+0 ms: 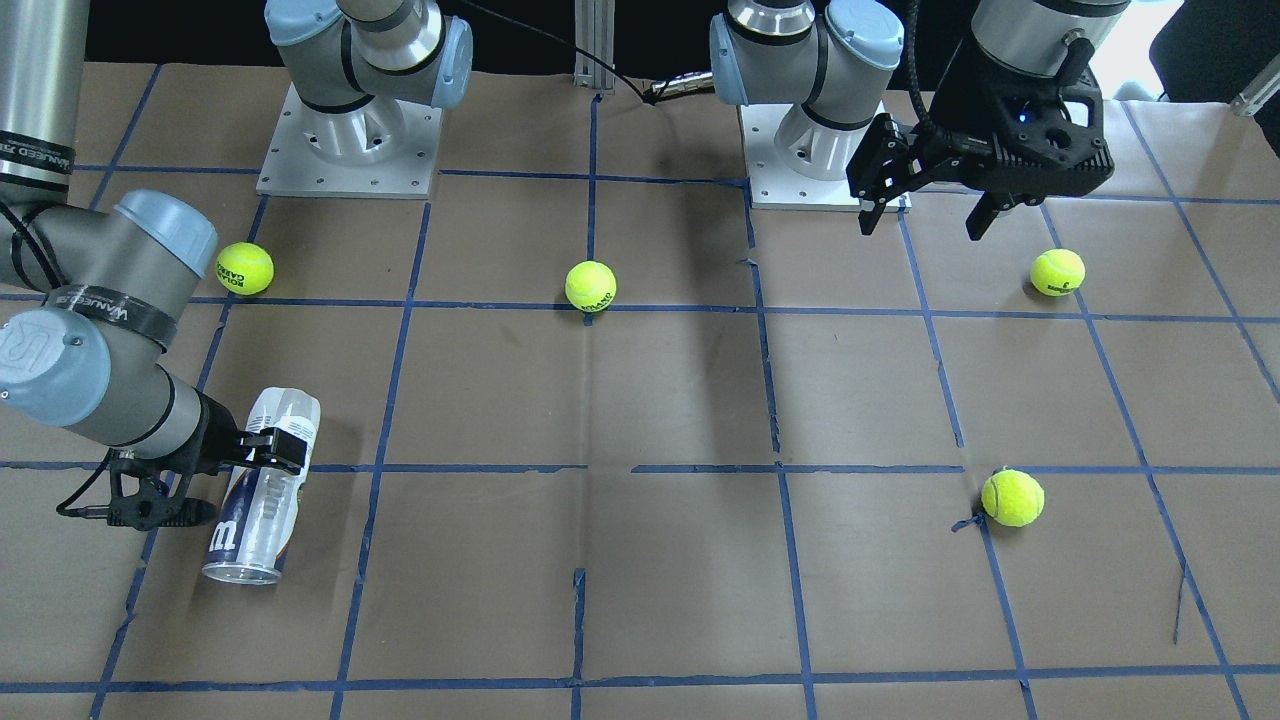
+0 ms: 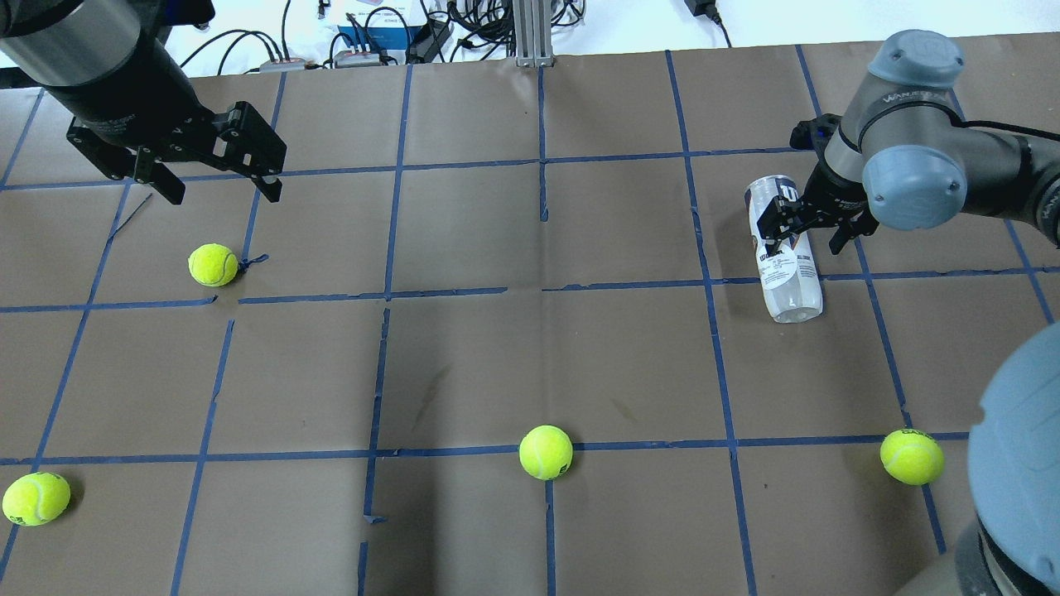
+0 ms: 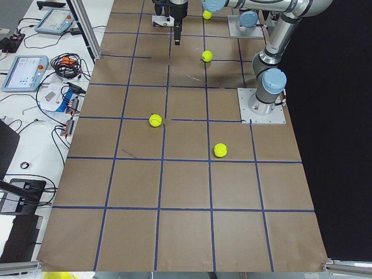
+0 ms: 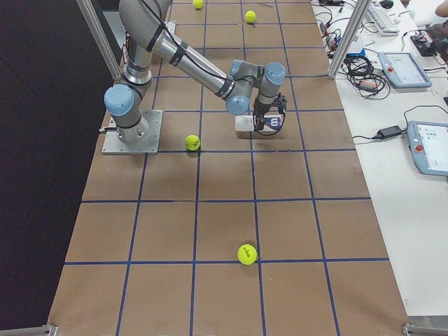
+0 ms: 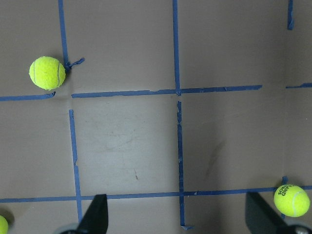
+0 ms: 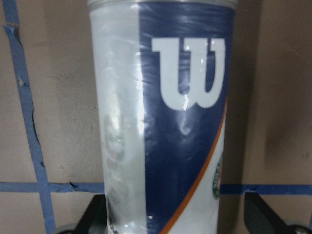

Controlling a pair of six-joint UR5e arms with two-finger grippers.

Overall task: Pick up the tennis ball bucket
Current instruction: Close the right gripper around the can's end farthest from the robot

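Observation:
The tennis ball bucket needs to be lifted up. My right gripper should next grab it by its labeled middle (image 1: pixel 258 498) (image 6: pixel 163 161).
The tennis ball bucket (image 1: pixel 255 520) is a clear can with a white and navy Wilson label and a silver rim. It lies on its side on the brown table, also in the overhead view (image 2: pixel 791 281) and the right wrist view (image 6: pixel 165 122). My right gripper (image 1: pixel 270 450) (image 2: pixel 797 244) is down over the can's middle. Its jaws are open and straddle the can, one finger on each side. My left gripper (image 1: pixel 922 230) (image 2: pixel 225 196) is open and empty. It hangs above the table, far from the can.
Several yellow-green tennis balls lie loose on the table: one (image 2: pixel 213 265) below my left gripper, one (image 2: pixel 36 498) near the front left, one (image 2: pixel 546 452) at the front middle, one (image 2: pixel 911 456) at the front right. Blue tape lines grid the table.

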